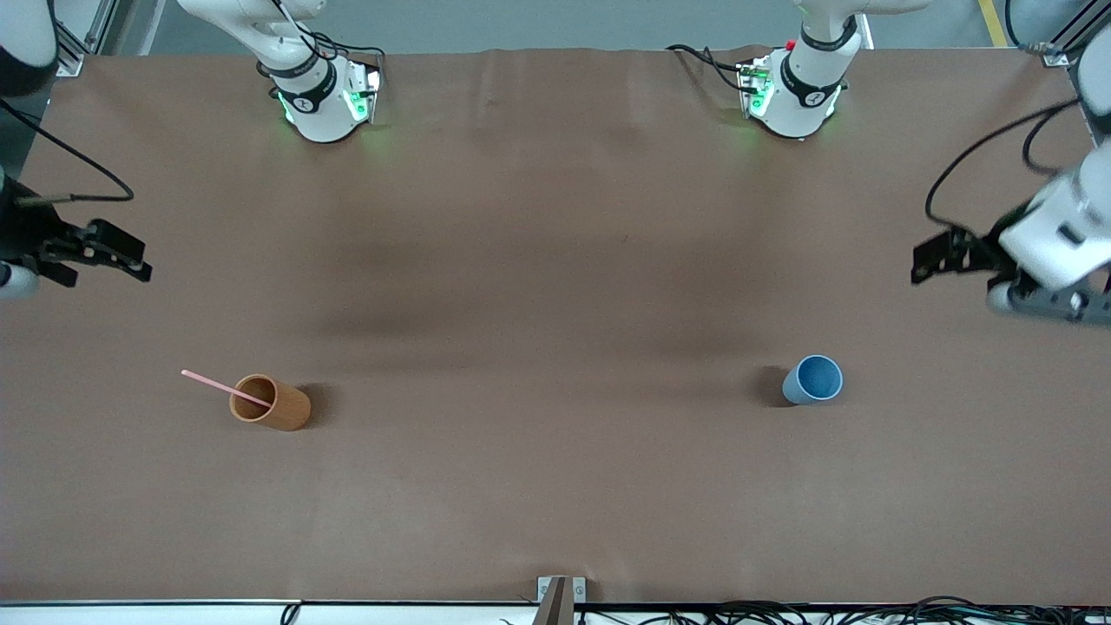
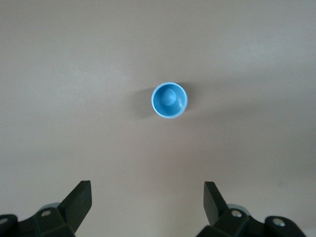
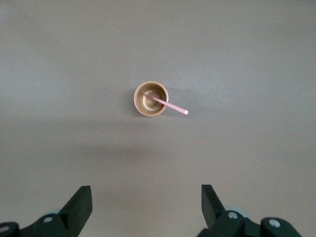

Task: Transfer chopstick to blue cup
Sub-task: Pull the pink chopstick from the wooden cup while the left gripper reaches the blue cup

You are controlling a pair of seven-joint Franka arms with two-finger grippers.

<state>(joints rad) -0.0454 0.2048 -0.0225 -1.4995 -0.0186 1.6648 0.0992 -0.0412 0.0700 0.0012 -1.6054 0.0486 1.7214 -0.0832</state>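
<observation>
I should grab the chopstick by its top end (image 1: 189, 375) with my right gripper next. The chopstick's lower tip then stays free to go into the blue cup (image 1: 813, 380).
The pale pink chopstick (image 1: 217, 387) leans in the orange-brown cup (image 1: 282, 408), which stands toward the right arm's end of the table. Its top sticks out past the rim. Both show in the right wrist view, the chopstick (image 3: 173, 106) in the cup (image 3: 143, 106). The blue cup (image 1: 813, 380) stands upright and empty toward the left arm's end, also in the left wrist view (image 2: 169, 100). My right gripper (image 1: 139, 260) (image 3: 146, 197) is open and empty, up over the table's edge at its end. My left gripper (image 1: 924, 260) (image 2: 148, 197) is open and empty, up over its end.
The brown table cover (image 1: 555, 260) is bare between the two cups. The arm bases (image 1: 321, 100) (image 1: 794, 95) stand at the table edge farthest from the front camera. A small metal bracket (image 1: 562, 595) and cables lie at the nearest edge.
</observation>
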